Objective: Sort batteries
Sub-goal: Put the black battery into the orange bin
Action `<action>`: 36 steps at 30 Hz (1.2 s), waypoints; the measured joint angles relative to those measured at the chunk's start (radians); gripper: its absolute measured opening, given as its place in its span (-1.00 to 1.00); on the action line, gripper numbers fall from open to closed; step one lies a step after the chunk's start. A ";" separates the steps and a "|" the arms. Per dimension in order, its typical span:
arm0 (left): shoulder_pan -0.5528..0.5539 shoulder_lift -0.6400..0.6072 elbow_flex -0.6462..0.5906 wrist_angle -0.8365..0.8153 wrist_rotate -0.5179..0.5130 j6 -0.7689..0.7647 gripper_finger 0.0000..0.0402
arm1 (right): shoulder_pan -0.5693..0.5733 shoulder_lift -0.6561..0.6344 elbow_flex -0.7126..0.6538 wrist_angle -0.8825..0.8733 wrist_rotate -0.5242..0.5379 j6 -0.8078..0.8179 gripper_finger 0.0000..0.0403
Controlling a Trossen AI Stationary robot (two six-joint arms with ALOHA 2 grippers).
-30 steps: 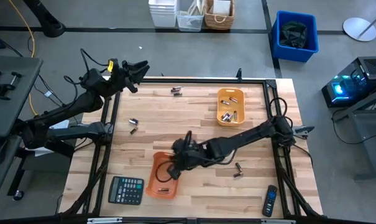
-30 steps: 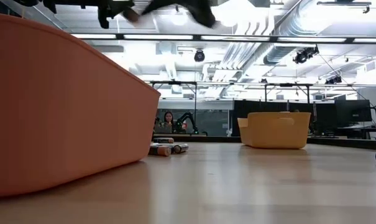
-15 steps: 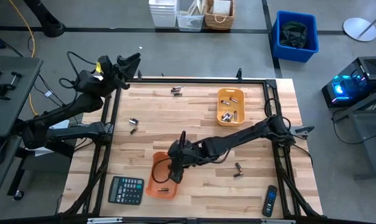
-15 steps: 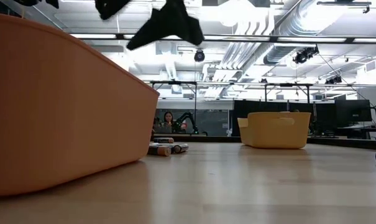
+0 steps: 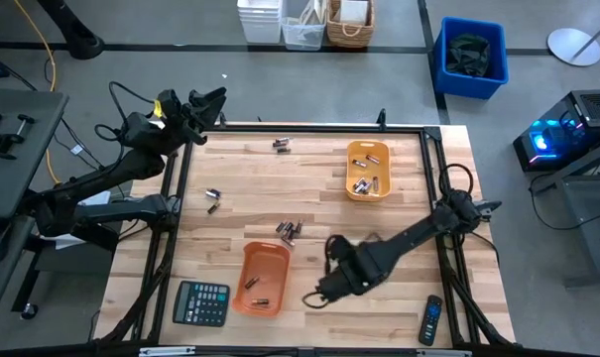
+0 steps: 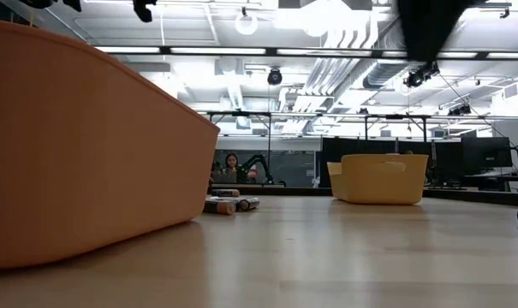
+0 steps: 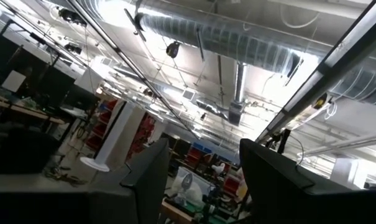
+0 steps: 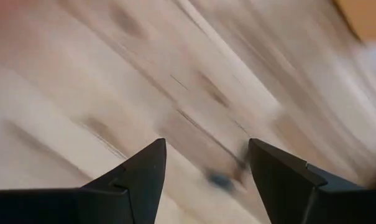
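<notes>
The right gripper grabs the loose battery by its black body [image 5: 289, 232] beside the copper end next, to sort it into the orange tray [image 5: 263, 260].
Small metallic batteries lie loose on the wooden table: one pair [image 5: 280, 145] at the far side, another [image 5: 212, 201] at the left, and a cluster [image 5: 288, 232] in the middle, which the low view shows too [image 6: 229, 204]. More batteries lie in the yellow tray [image 5: 367, 151] and in the orange tray [image 5: 263, 260]. My right gripper [image 5: 312, 297] hangs open and empty over loose batteries on the wood, just right of the orange tray. Its fingers [image 8: 144, 174] frame blurred table. My left gripper [image 5: 208, 102] is open, raised beyond the table's far left corner and pointing up at the ceiling [image 7: 200, 180].
A black calculator [image 5: 200, 302] lies at the near left, beside the orange tray. A black remote [image 5: 431, 319] lies at the near right. A black frame rail runs round the table's edges. Bins and a blue crate [image 5: 470, 55] stand on the floor beyond the far edge.
My right gripper has swung from above the orange tray toward the table's right and near edge, and the middle cluster of batteries now shows. A battery now shows in the tray where the gripper stood. My left gripper has drawn back slightly toward the far left corner.
</notes>
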 joint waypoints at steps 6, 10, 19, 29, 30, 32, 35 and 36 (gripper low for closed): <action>0.000 0.010 0.000 0.001 -0.005 -0.003 -0.06 | 0.040 -0.047 -0.206 0.124 -0.168 0.181 0.06; 0.000 0.009 0.001 0.007 0.004 -0.021 -0.06 | 0.036 -0.111 -0.378 0.242 -0.190 0.279 0.04; 0.000 0.011 0.001 0.001 -0.002 0.003 -0.06 | -0.031 -0.251 -0.710 0.488 -0.252 0.170 0.04; 0.000 0.011 0.001 -0.031 -0.016 0.011 -0.06 | -0.037 -0.280 -0.886 0.673 -0.291 0.161 0.04; 0.000 0.011 0.001 -0.036 -0.016 0.011 -0.06 | -0.037 -0.280 -0.894 0.672 -0.291 0.159 0.04; 0.000 0.011 0.001 -0.048 -0.016 0.011 -0.06 | -0.037 -0.283 -0.910 0.689 -0.291 0.150 0.04; 0.000 0.011 0.001 -0.051 -0.028 0.019 -0.06 | -0.037 -0.287 -0.941 0.736 -0.295 0.145 0.01; 0.000 0.011 0.001 -0.050 -0.035 0.022 -0.06 | -0.037 -0.287 -0.952 0.755 -0.297 0.147 -0.02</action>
